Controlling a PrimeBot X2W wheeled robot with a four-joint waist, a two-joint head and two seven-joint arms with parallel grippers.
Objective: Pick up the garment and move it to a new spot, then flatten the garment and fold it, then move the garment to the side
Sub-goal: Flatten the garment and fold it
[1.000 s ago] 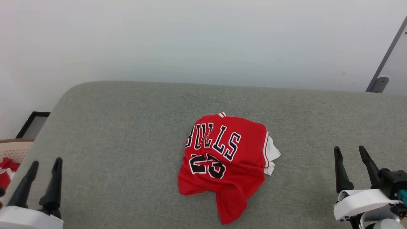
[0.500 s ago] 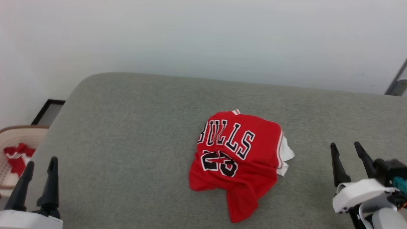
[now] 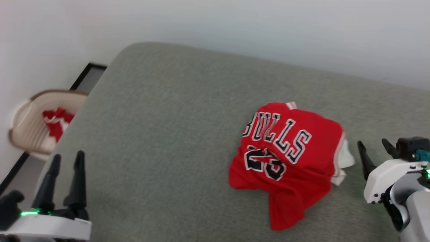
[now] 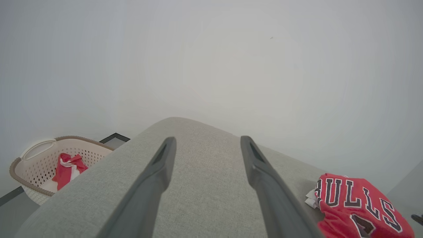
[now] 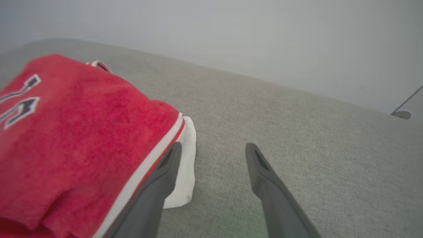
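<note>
I need to spread the crumpled jersey out flat, so my right gripper should next grab it by its white sleeve's edge (image 3: 348, 160) (image 5: 188, 174).
The garment (image 3: 289, 158), a red jersey with black "BULLS" and "23", lies crumpled on the grey padded surface (image 3: 161, 134), right of the middle; a white sleeve pokes out at its right edge. It also shows at the lower right of the left wrist view as the garment (image 4: 357, 205), and at the left of the right wrist view as the garment (image 5: 72, 138). My right gripper (image 3: 373, 146) stands open just right of the white sleeve, empty, its left finger (image 5: 162, 175) close by the sleeve. My left gripper (image 3: 66, 159) is open and empty at the lower left, far from the jersey.
A beige laundry basket (image 3: 25, 131) with red cloth (image 3: 55, 121) inside stands on the floor off the surface's left edge, also seen as the basket (image 4: 36, 162). A pale wall runs behind. Wide bare grey surface lies left of the jersey.
The whole head view has swung left, so the camera moved: basket came further into view and the jersey sits further right in the picture. The jersey itself lies unchanged.
</note>
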